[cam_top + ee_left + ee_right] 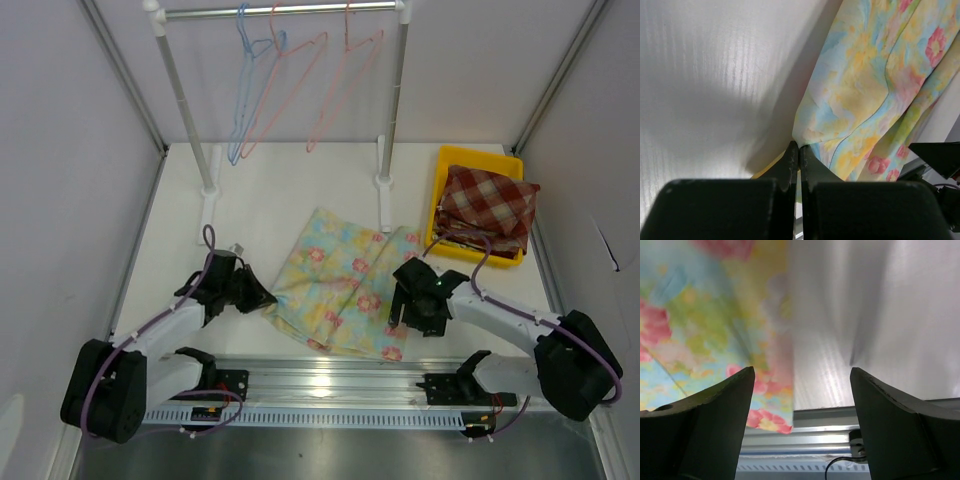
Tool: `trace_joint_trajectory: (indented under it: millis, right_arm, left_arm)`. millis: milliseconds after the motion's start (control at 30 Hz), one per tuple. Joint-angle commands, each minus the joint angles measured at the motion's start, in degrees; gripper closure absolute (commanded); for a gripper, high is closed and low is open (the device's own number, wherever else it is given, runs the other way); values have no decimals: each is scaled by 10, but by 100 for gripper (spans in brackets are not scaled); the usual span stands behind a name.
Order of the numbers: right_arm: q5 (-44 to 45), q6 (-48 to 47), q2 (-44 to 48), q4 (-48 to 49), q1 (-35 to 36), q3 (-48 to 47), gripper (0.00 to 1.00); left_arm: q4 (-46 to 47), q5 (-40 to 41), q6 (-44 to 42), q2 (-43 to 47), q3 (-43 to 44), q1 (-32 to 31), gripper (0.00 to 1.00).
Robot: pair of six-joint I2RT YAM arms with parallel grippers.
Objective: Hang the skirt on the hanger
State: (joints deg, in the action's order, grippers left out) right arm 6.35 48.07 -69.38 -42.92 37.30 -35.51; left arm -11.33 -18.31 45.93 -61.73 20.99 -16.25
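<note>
Next, my right gripper should grab the skirt's near corner (398,349) (782,411), opposite my left gripper, to stretch the skirt flat for the hanger.
The floral skirt (345,283), pale yellow and blue with pink flowers, lies spread on the white table between the arms. My left gripper (266,299) is shut on the skirt's left edge; in the left wrist view the jaws (799,146) pinch a fold of the skirt (875,85). My right gripper (412,325) is open over the skirt's right edge; the right wrist view shows its fingers (720,405) wide apart, with the skirt (705,325) on the left and bare table on the right. Three wire hangers, one blue (245,85) and two pink (340,85), hang on the rack at the back.
A white clothes rack (390,110) stands at the back with feet on the table. A yellow bin (440,205) at the right holds a folded red plaid cloth (490,205). A metal rail (330,385) runs along the near edge. Grey walls close in both sides.
</note>
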Motion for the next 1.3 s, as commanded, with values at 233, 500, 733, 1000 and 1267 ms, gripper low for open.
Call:
trace_joint_trajectory:
  millis: [233, 500, 733, 1000, 1267]
  right_arm:
    - [-16, 157, 18, 63, 167, 45, 20]
    - [-29, 229, 102, 73, 185, 95, 80]
    - [32, 191, 163, -46, 151, 8, 97]
    - [22, 145, 214, -75, 67, 9, 100]
    - [0, 83, 209, -73, 15, -48, 100]
  left_arm:
    - [0, -28, -9, 30, -32, 4, 100]
    - [8, -57, -25, 7, -23, 3, 100]
    - [-32, -60, -45, -1, -5, -14, 61]
    - [-74, -31, -42, -27, 6, -76, 50]
    - [-49, -65, -10, -54, -18, -118, 65]
